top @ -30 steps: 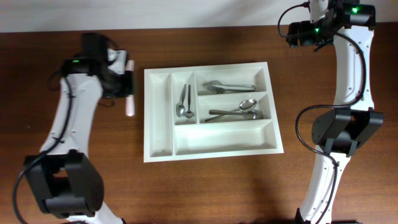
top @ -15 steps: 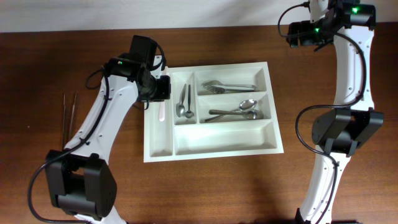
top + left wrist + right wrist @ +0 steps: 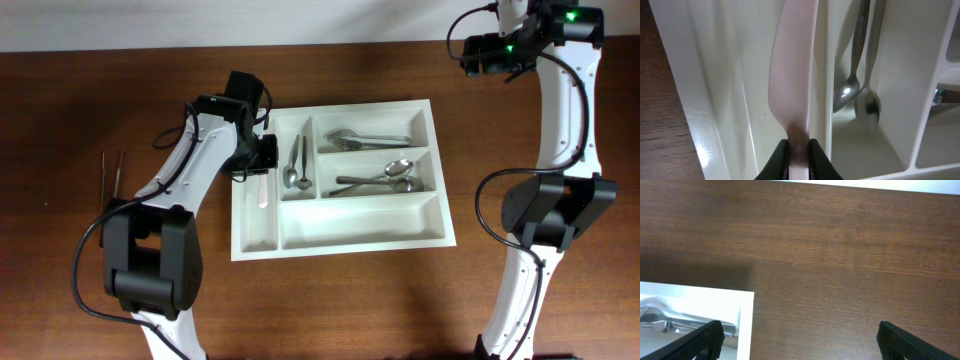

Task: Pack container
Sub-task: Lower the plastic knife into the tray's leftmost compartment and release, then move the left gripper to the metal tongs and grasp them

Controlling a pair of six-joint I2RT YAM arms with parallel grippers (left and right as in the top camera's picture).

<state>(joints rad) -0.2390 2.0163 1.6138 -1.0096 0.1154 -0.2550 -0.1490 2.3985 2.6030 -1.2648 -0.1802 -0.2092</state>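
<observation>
The robot's left gripper is ready to open: the pink knife's blade [image 3: 791,75] lies between both sides of the tray's narrow compartment [image 3: 760,135], so the knife would rest inside if the gripper opened now.
The white cutlery tray [image 3: 340,236] lies in the middle of the table, with spoons [image 3: 300,165] in one narrow compartment and forks and spoons in two wide ones. My left gripper [image 3: 258,160] is shut on a pale pink plastic knife [image 3: 261,188] and holds it over the far-left narrow compartment. In the left wrist view the gripper [image 3: 799,150] clamps the knife [image 3: 792,70], which points along that compartment next to the spoons [image 3: 860,95]. My right gripper [image 3: 797,337] is open and empty, high above the bare table to the right of the tray.
A pair of dark chopsticks [image 3: 110,190] lies on the table at the far left. The wooden table's far edge meets a white wall behind the tray.
My left gripper moved right and slightly toward the tray with the pink knife, from beside the tray's left edge to over the far-left compartment. The right arm has not moved.
</observation>
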